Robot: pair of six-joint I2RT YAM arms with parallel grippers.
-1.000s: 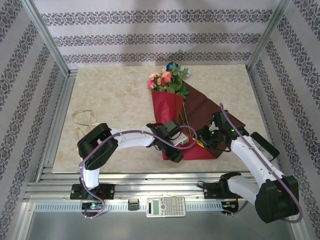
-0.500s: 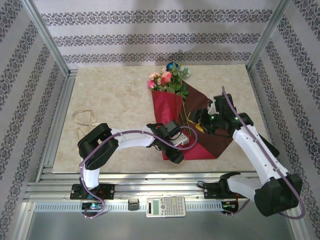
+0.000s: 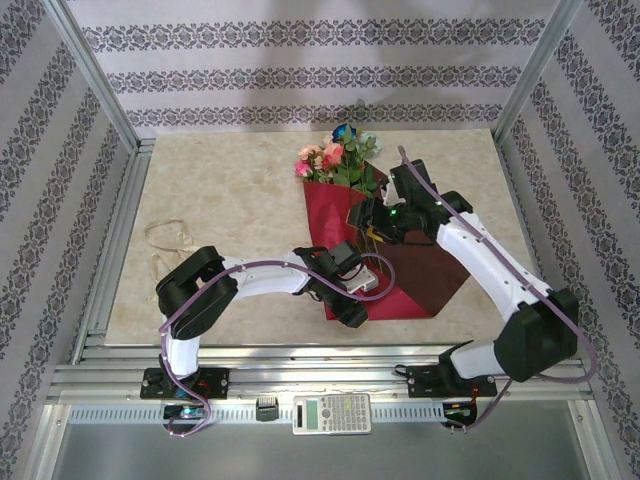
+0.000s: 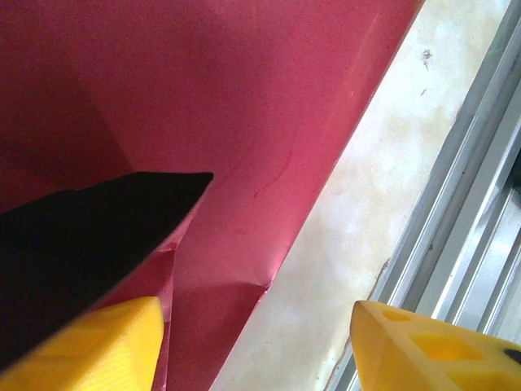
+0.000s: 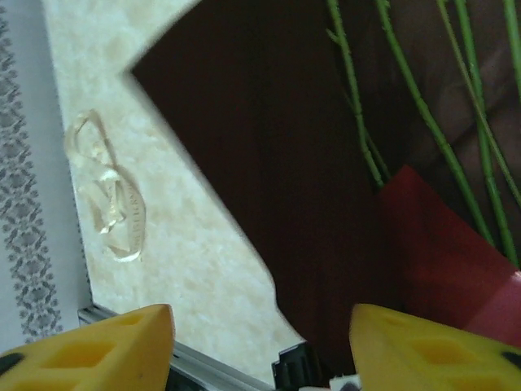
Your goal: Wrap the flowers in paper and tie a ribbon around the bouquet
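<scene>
My right gripper grabs the folded paper by its free edge over the stems next, to wrap it across the flowers [image 3: 338, 158].
The flowers [image 3: 338, 158] lie at the back of the table, heads pink, peach and blue, their green stems [image 5: 407, 98] running down over the paper. The paper's left part is folded over the stems, red face up [image 3: 335, 215]; its maroon side [image 3: 425, 265] lies spread to the right. My left gripper [image 3: 348, 308] is open at the paper's near corner, one yellow fingertip [image 4: 98, 346] on the red paper [image 4: 244, 122], the other over bare table. My right gripper [image 3: 365, 220] hovers open above the stems and maroon paper [image 5: 269, 163]. The ribbon [image 3: 165, 245] lies loose at the far left.
The marble tabletop [image 3: 230, 200] ends in metal rails at the near edge [image 4: 480, 204] and left side. Patterned walls enclose the back and both sides. A calculator [image 3: 331, 412] sits on the front ledge. The looped ribbon [image 5: 110, 204] rests near the left rail.
My right arm has swung from the paper's near right edge up and left over the stems, and its jaws have opened. The left arm has stayed put.
</scene>
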